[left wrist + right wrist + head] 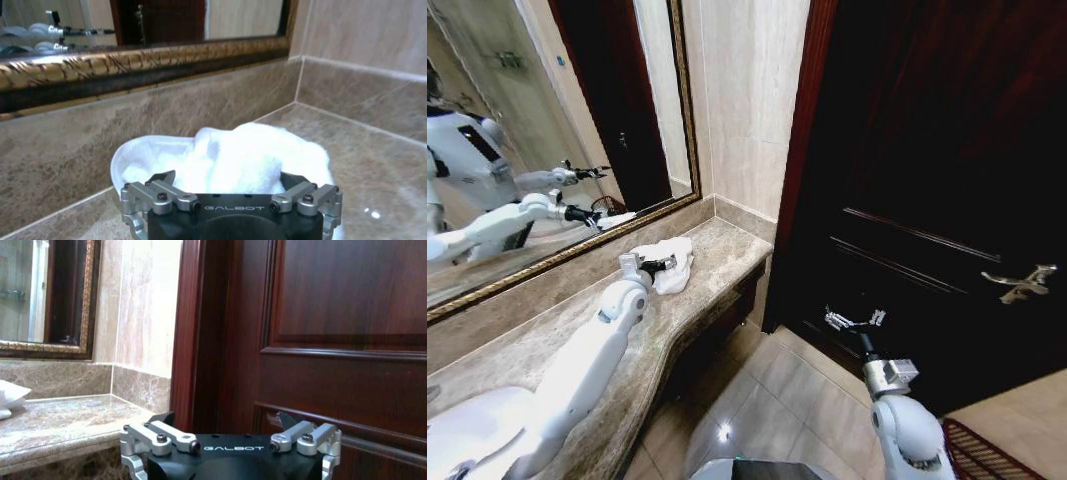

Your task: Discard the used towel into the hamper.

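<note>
The left gripper will grab the raised fold next, since the towel bulges up there while its outer edge sags on the marble.
A crumpled white towel lies on the marble counter below the mirror, near the corner of the wall. My left gripper is at the towel's near side, fingers spread. In the left wrist view the towel bulges between the wide-apart fingers of the open left gripper. My right gripper hangs open in front of the dark door and holds nothing; the right wrist view shows this gripper facing the door panel. The reddish-brown barred hamper peeks in on the floor at the lower right.
A gold-framed mirror backs the counter and reflects my arms. The dark wooden door with a metal lever handle stands to the right. Tiled floor lies between the counter and the door.
</note>
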